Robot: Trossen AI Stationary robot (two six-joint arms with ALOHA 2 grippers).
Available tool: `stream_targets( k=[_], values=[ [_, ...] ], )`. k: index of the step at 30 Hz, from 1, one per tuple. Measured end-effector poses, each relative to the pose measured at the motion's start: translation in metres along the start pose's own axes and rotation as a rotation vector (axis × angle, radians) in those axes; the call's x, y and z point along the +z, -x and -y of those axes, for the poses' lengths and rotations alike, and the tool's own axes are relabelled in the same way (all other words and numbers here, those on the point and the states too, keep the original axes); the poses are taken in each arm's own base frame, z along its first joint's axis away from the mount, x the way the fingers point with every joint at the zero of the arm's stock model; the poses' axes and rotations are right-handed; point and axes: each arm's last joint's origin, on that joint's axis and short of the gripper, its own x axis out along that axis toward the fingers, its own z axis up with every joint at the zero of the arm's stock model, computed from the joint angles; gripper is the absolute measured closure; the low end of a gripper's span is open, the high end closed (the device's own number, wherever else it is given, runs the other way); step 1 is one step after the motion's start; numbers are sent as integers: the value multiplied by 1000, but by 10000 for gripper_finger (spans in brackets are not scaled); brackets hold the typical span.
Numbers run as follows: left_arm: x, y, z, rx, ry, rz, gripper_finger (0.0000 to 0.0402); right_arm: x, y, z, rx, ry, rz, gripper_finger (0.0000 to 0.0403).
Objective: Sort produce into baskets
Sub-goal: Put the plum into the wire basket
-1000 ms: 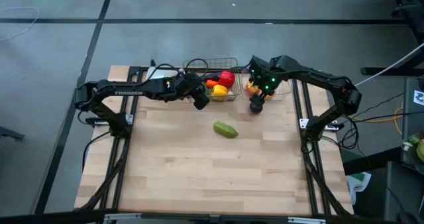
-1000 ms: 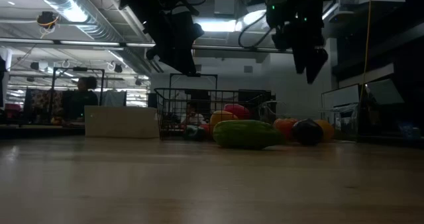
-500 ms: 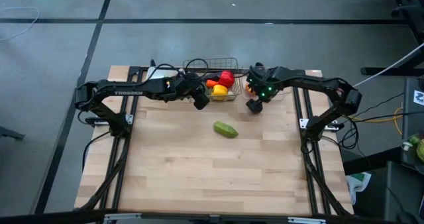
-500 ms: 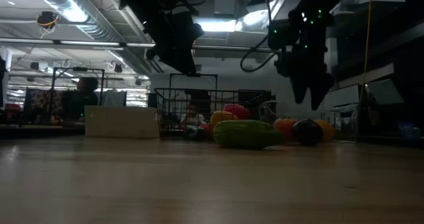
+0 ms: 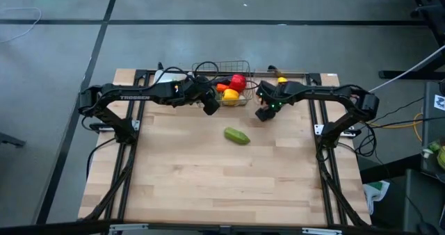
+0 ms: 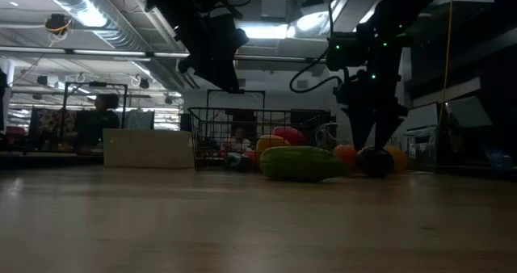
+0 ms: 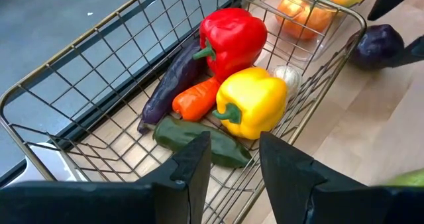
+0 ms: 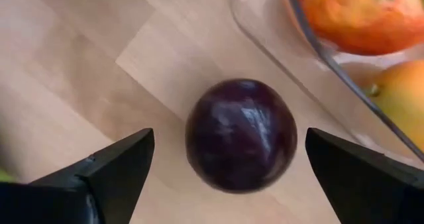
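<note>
My right fingers are above the onion's widest part (image 8: 242, 136), so they would miss the dark purple onion if they closed now. My right gripper should go lower before it closes on the onion.
A dark purple onion (image 8: 242, 134) rests on the bare table beside the clear bin (image 8: 311, 48). My right gripper (image 8: 228, 139) points down over it and is open, with one finger on each side and a gap to the onion on both. In the low view the onion (image 6: 374, 160) shows just below those fingers. My left gripper (image 7: 235, 144) hangs open and empty above the near edge of the wire basket (image 7: 79, 71). The basket holds a red pepper (image 7: 232, 38), a yellow pepper (image 7: 252, 101), a carrot (image 7: 195, 99) and an eggplant (image 7: 173, 83). A green cucumber (image 5: 236, 135) lies alone mid-table.
The clear bin (image 7: 308, 15) stands right of the wire basket (image 5: 224, 69) at the table's far edge and holds orange and yellow fruit. A white tray (image 6: 149, 149) stands to the basket's left. The near half of the table (image 5: 222, 186) is bare wood.
My right gripper has come down from above the clear bin toward the purple onion, tipping steeper, and its open fingers now stand on either side of it. The onion has kept its place.
</note>
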Motion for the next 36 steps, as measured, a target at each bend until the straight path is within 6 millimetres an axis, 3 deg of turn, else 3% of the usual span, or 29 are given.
stream_targets(
  k=[8, 27, 36],
  values=[
    [0, 0, 0, 0, 0, 0, 276, -8, -7, -2, -77, -17, 21, 13],
    [0, 0, 0, 0, 0, 0, 276, -22, -30, 3, -48, -20, 36, 14],
    [0, 0, 0, 0, -1, 0, 276, -20, -30, 2, -38, -22, 63, 82]
  ],
)
